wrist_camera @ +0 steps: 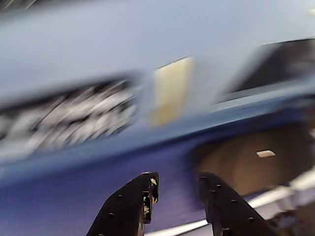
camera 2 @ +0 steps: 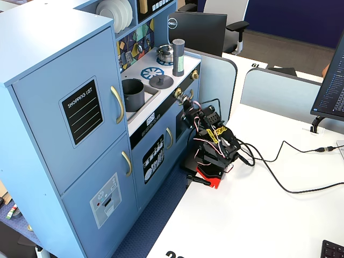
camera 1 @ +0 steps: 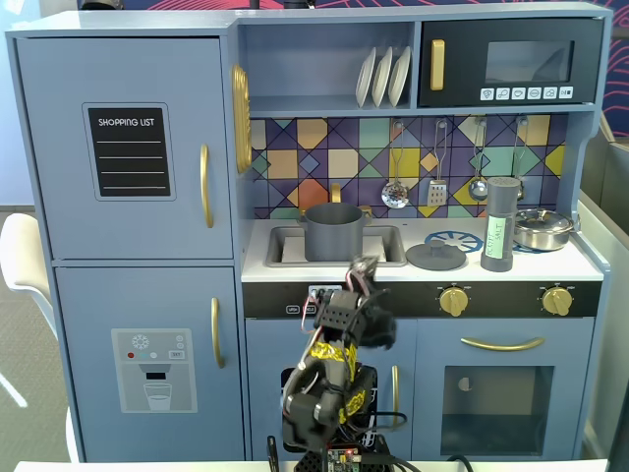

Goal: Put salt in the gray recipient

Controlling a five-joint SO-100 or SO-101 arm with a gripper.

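The salt shaker will next be grabbed by its labeled body (camera 1: 498, 234) with my gripper, so that I can put salt in the gray recipient (camera 1: 332, 231).
The salt (camera 1: 500, 224) is a tall dark-gray shaker with a pale green label, upright on the stove top at the right; in another fixed view the salt (camera 2: 178, 57) stands near the counter's far end. The gray recipient (camera 1: 332, 231), a matte dark pot, sits in the sink, also seen as the gray recipient (camera 2: 132, 94). My gripper (camera 1: 364, 267) is raised in front of the counter edge, below the pot and well left of the salt. In the blurred wrist view the gripper (wrist_camera: 178, 187) is open with nothing between its black fingers (wrist_camera: 147, 189).
A flat gray lid (camera 1: 435, 257) lies on the counter between sink and salt. A shiny steel pot (camera 1: 543, 228) stands right of the salt. Utensils (camera 1: 395, 193) hang on the backsplash above. The arm's base (camera 2: 210, 171) and cables sit on the white table.
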